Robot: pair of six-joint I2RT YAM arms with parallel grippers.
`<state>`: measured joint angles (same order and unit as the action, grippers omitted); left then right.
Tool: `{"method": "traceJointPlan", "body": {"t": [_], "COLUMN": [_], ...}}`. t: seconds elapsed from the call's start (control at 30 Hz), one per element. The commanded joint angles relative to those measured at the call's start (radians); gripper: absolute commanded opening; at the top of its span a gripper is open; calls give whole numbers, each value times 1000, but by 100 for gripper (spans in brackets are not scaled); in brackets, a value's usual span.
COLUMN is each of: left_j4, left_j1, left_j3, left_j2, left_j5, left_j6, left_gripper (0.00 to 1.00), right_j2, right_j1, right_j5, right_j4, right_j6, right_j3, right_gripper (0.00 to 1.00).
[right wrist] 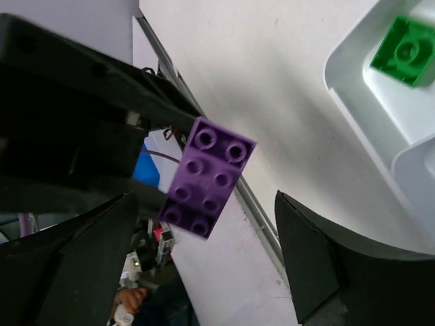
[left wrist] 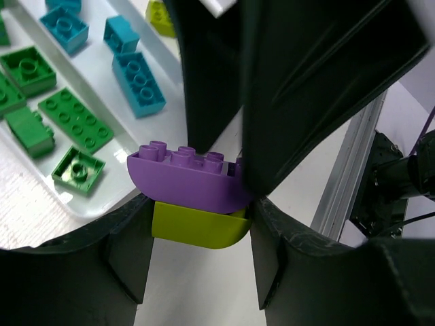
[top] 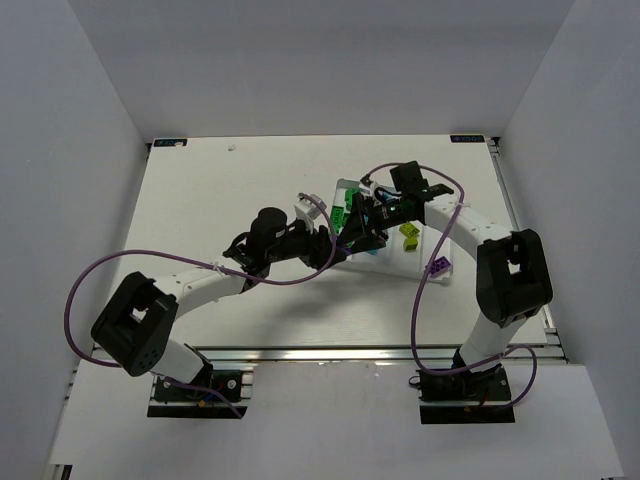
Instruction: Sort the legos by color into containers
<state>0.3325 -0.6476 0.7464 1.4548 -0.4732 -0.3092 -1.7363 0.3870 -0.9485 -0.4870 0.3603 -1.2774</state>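
The near finger of my right gripper reaches below the purple brick's studs, level with the brick's side. The gripper needs to close. Closing now would hold the brick.
In the left wrist view my left gripper [left wrist: 197,272] is shut on a lime brick [left wrist: 200,227] that has a purple brick [left wrist: 187,180] stacked on top. I hold the pair in the air beside the near edge of the white tray [left wrist: 102,207]. My right gripper [right wrist: 206,204] is open, with its fingers on either side of the same purple brick [right wrist: 207,176] and a gap at each side. In the top view both grippers, left [top: 338,247] and right [top: 365,225], meet over the tray's left part. Green [left wrist: 75,122], cyan [left wrist: 139,81] and lime [left wrist: 160,13] bricks lie in separate compartments.
The tray [top: 395,262] sits right of the table's middle; a purple brick [top: 438,266] and a lime brick [top: 409,235] lie in its right compartments. A green brick [right wrist: 406,49] shows in a tray corner [right wrist: 353,88]. Purple cables loop from both arms.
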Motion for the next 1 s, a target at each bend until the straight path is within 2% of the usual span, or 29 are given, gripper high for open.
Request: {"method": "traceJointPlan", "body": {"t": [0.0,0.17,0.27,0.3,0.4,0.6,0.67,0.7,0.77,0.97], "left_j4": [-3,0,3,2,3,-32,-36,-41,-46,-59], "left_j1": [-18,-29,-32,-32,-34,-35,-35,-37,-37,-37], "left_j3": [50,51,51,51,51,74,80,82,80,64], "left_j2": [-19,-25,-24,-22,-24,-14,-10,-11,-13,-33], "left_j5": [11,18,21,21,22,25,25,25,27,33], "left_j6": [44,45,42,44,44,62,67,68,71,78], "left_gripper": [18,18,18,18,18,18,18,18,18,18], "right_j2": [21,9,4,4,1,1,1,0,0,3], "right_j1": [4,7,12,12,16,36,38,39,39,7], "right_j5": [-4,-9,-19,-25,-55,-72,-78,-84,-90,-96], "right_j4": [51,37,41,44,60,64,64,65,70,79], "right_j6": [66,51,52,52,65,65,57,58,55,39], "right_j3": [16,-8,-16,-13,4,9,9,12,16,6], "right_gripper": [84,80,74,68,60,56,49,39,26,0]}}
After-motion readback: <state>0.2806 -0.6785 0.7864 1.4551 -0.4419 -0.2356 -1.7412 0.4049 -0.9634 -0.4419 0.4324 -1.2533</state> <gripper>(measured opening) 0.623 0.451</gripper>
